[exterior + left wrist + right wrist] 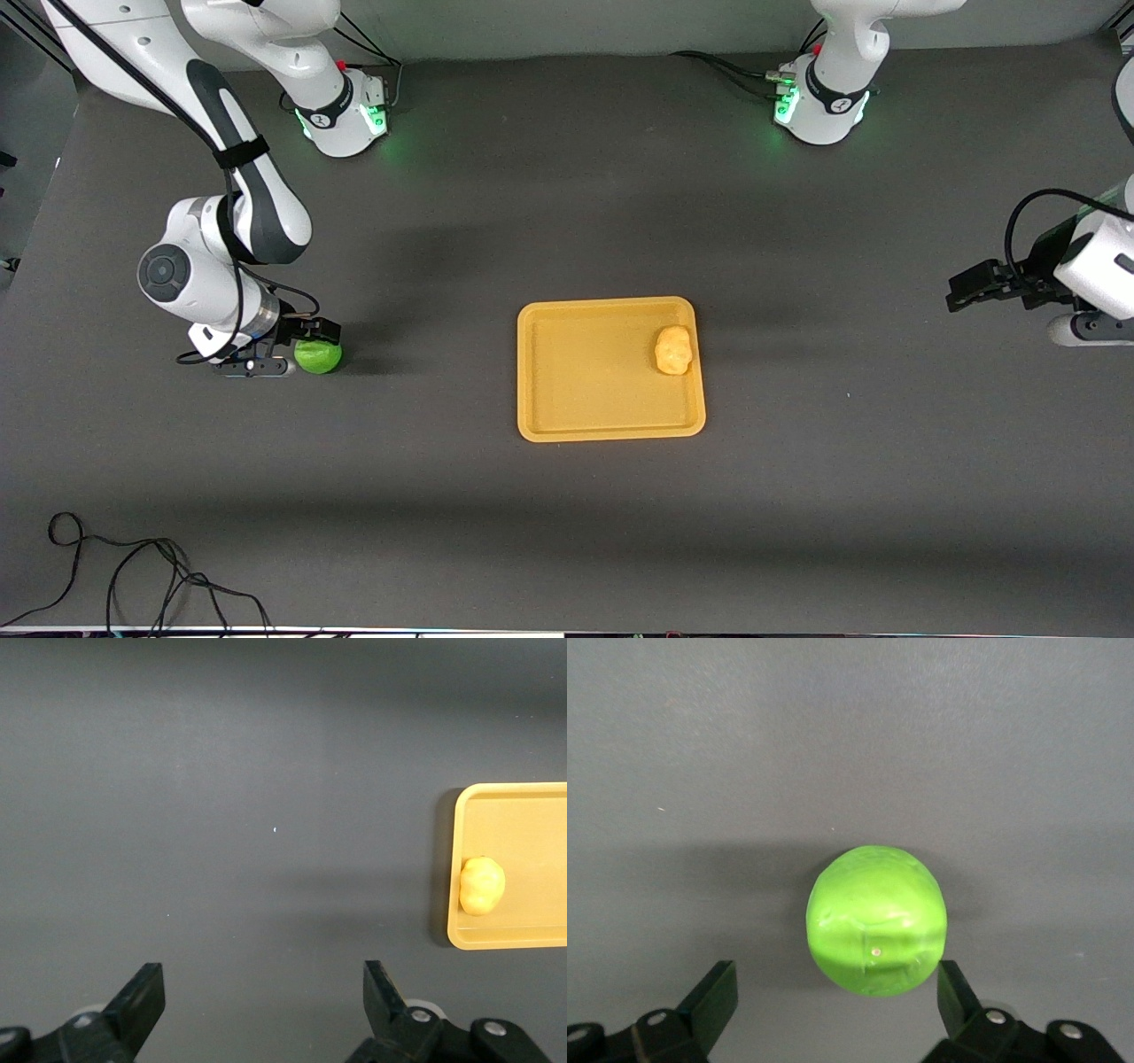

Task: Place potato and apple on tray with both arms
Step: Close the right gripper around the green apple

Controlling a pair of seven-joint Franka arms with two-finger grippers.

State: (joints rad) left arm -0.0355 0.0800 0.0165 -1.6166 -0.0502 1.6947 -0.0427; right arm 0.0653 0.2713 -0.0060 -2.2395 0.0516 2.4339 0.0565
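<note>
My right gripper should lower about 5 cm toward the green apple's middle (319, 356) (876, 920) next, before it closes, since the apple sits ahead of the fingers and closing now would miss it.
The green apple (319, 356) rests on the dark table toward the right arm's end. My right gripper (299, 349) is low beside it and open. In the right wrist view the apple (877, 920) sits just ahead of the right gripper (833, 992), close to one fingertip (955, 988), with no grip on it. The yellow-orange tray (585, 390) lies mid-table, and the lumpy potato (673, 349) lies on it near the rim toward the left arm's end. My left gripper (956, 294) hangs open over bare table, well away from the tray. The left wrist view shows the left gripper (263, 981) empty, with the tray (523, 828) and potato (482, 885) ahead.
A loose black cable (133, 571) lies at the table's near edge toward the right arm's end. The two arm bases (347, 115) (819, 111) stand along the edge farthest from the front camera.
</note>
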